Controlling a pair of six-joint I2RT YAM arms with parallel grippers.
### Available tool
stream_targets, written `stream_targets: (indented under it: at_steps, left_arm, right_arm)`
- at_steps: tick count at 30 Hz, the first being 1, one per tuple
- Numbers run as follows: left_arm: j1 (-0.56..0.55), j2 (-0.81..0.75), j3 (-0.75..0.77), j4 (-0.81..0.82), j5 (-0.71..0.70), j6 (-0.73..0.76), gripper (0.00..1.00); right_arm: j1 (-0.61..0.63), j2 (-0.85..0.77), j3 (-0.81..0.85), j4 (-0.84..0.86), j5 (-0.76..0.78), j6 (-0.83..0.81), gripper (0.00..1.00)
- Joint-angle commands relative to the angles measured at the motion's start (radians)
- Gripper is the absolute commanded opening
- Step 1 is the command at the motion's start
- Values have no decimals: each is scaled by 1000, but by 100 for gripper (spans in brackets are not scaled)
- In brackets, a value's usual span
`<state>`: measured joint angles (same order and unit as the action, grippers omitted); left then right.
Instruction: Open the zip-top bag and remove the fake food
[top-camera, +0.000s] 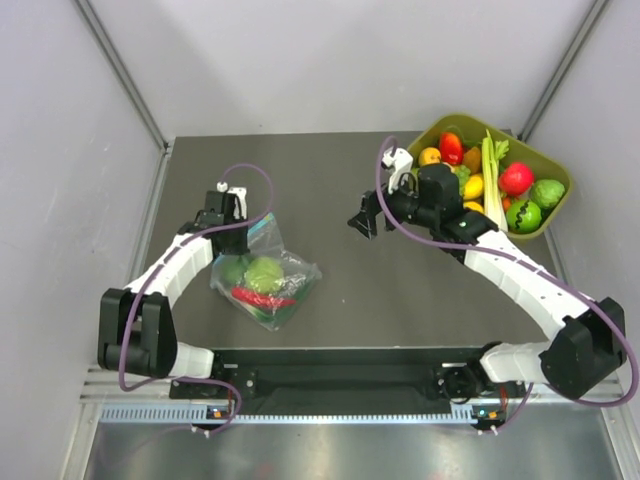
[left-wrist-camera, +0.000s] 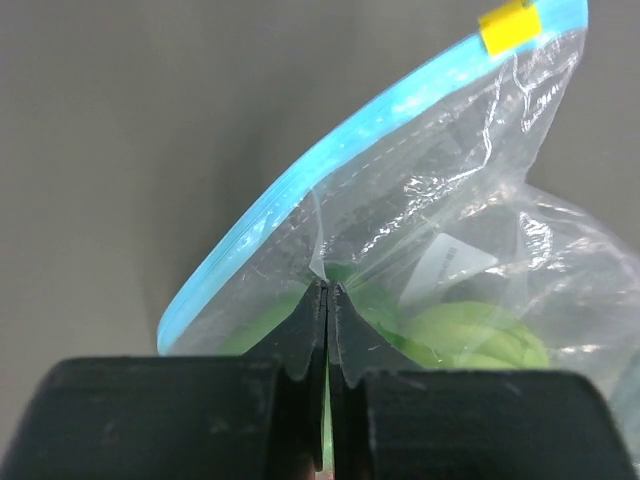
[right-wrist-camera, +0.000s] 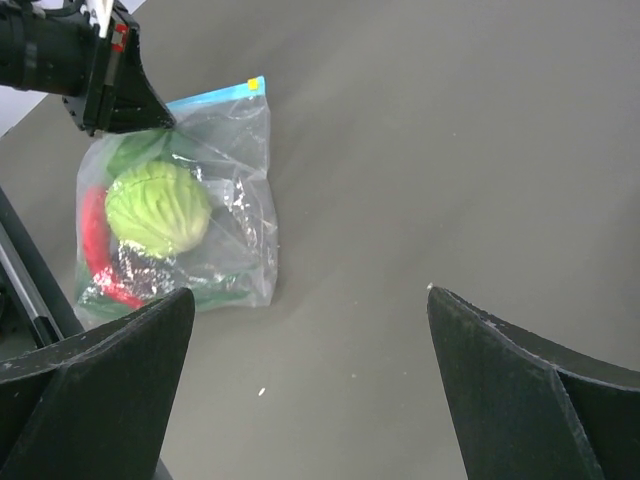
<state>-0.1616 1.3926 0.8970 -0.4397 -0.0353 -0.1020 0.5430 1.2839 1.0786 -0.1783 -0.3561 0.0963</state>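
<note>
I should next use my right gripper to grab the zip strip's yellow slider end (top-camera: 270, 216) (right-wrist-camera: 254, 85), so the rest of the zip strip stays free for my left gripper to open.
The clear zip-top bag (top-camera: 285, 275) lies on the dark table left of centre, its teal-blue zip strip (left-wrist-camera: 330, 152) toward the back. Inside it are a pale green cabbage (top-camera: 264, 274), a red chili (top-camera: 260, 298) and a dark green pepper (top-camera: 232, 268). My left gripper (top-camera: 236, 240) is shut on the bag's film just below the zip strip; the pinch shows in the left wrist view (left-wrist-camera: 328, 290). My right gripper (top-camera: 365, 220) is open and empty over the table's middle, to the right of the bag. The right wrist view shows the bag (right-wrist-camera: 235, 215), cabbage (right-wrist-camera: 158, 208) and chili (right-wrist-camera: 95, 245).
An olive-green tub (top-camera: 555, 165) at the back right holds a red apple (top-camera: 516, 178), lemons, celery stalks (top-camera: 492, 180) and other toy produce. A yellow slider tab (left-wrist-camera: 510, 26) sits on the zip strip's end. Grey walls stand round the table.
</note>
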Motion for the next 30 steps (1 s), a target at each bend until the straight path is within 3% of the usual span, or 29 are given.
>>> stream_targets:
  at_steps: [1, 6, 12, 18, 25, 30]
  left_arm:
    - [-1, -64, 13, 30, 130, 7, 0]
    - [-12, -150, -21, 96, 302, 19, 0]
    - [-24, -190, -32, 114, 385, 19, 0]
    - [-42, -217, -38, 121, 413, 22, 0]
    - [-47, -251, -47, 128, 417, 28, 0]
    - [-49, -264, -50, 131, 439, 31, 0]
  right_arm:
    - [17, 11, -20, 88, -21, -17, 100]
    - [28, 94, -62, 227, -136, -24, 100]
    - [74, 230, -74, 399, -214, -20, 100]
    - [107, 333, -129, 703, -250, 94, 98]
    - [140, 448, -94, 795, -253, 132, 82]
    - [143, 499, -82, 833, -250, 155, 76]
